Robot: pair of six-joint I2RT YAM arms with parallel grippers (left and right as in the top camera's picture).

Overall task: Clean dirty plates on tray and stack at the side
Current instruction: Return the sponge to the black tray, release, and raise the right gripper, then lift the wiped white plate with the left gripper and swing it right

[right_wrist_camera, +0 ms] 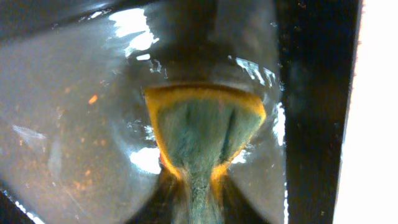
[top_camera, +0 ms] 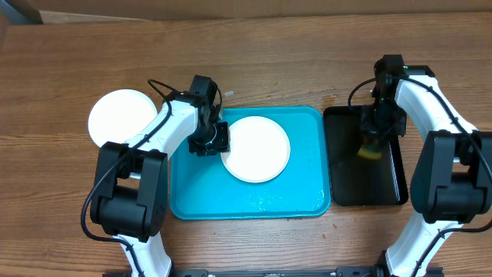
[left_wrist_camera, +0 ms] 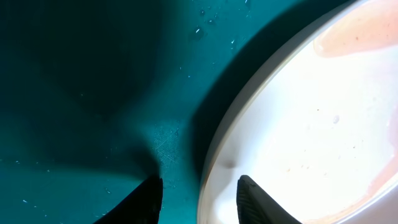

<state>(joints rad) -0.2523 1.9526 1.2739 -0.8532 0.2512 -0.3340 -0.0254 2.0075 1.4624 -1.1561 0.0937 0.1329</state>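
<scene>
I need to pinch the plate with my left gripper by its rim nearest the second plate (top_camera: 225, 151) (left_wrist_camera: 206, 179). This lets me lift it out of the blue tray for stacking on the second plate.
A white plate (top_camera: 257, 150) lies on the turquoise tray (top_camera: 231, 196). My left gripper (top_camera: 211, 141) is at the plate's left edge. In the left wrist view the plate (left_wrist_camera: 311, 124) shows a pale pinkish film near its far rim, and the left gripper (left_wrist_camera: 199, 202) stands open, one finger over the tray (left_wrist_camera: 74, 93) and the other over the plate, with the rim between them untouched. A second white plate (top_camera: 121, 115) rests on the table at the left. My right gripper (top_camera: 372, 138) is shut on a yellow-and-green sponge (right_wrist_camera: 202, 134), pinched at its waist.
A narrow black tray (top_camera: 346, 185) stands right of the turquoise one; the sponge (top_camera: 370, 150) hangs over its wet floor (right_wrist_camera: 62, 93). Water drops glisten on the turquoise tray's front part. Wooden table surrounds both trays.
</scene>
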